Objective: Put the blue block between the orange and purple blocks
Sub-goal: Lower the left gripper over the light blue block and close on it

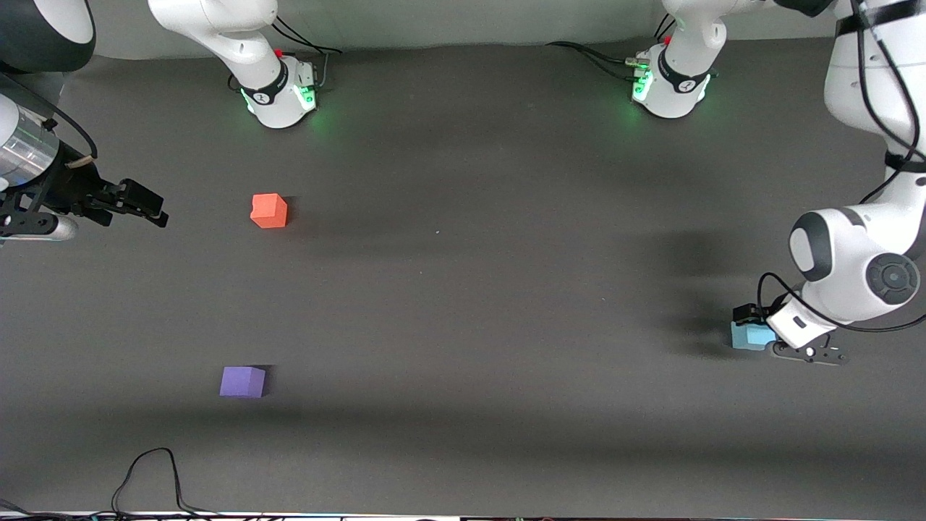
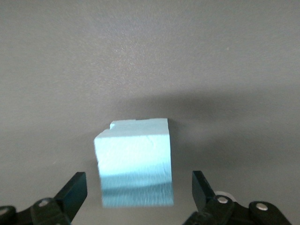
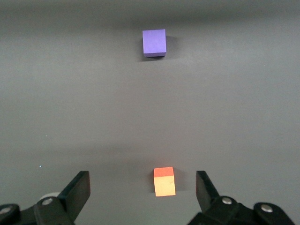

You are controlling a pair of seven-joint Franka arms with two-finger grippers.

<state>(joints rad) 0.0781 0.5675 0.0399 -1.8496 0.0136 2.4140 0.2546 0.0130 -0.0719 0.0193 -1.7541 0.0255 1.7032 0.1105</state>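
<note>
My left gripper grabs the blue block by its body [image 1: 748,338] [image 2: 133,164] next, to set it between the orange and purple blocks.
The blue block [image 1: 746,337] lies on the dark table at the left arm's end. My left gripper [image 1: 768,334] is low over it and open. In the left wrist view the blue block [image 2: 133,154] sits between the two fingers of the left gripper [image 2: 138,187], with a gap on each side. The orange block [image 1: 269,210] and the purple block [image 1: 243,381] lie at the right arm's end, the purple one nearer to the front camera. My right gripper [image 1: 148,204] waits open and empty beside the orange block. The right wrist view shows the right gripper [image 3: 140,183], the orange block [image 3: 164,183] and the purple block [image 3: 154,42].
The two arm bases [image 1: 278,98] [image 1: 673,87] stand along the table's back edge. A black cable [image 1: 148,477] loops on the table near the front edge, close to the purple block. A wide stretch of bare table separates the orange and purple blocks.
</note>
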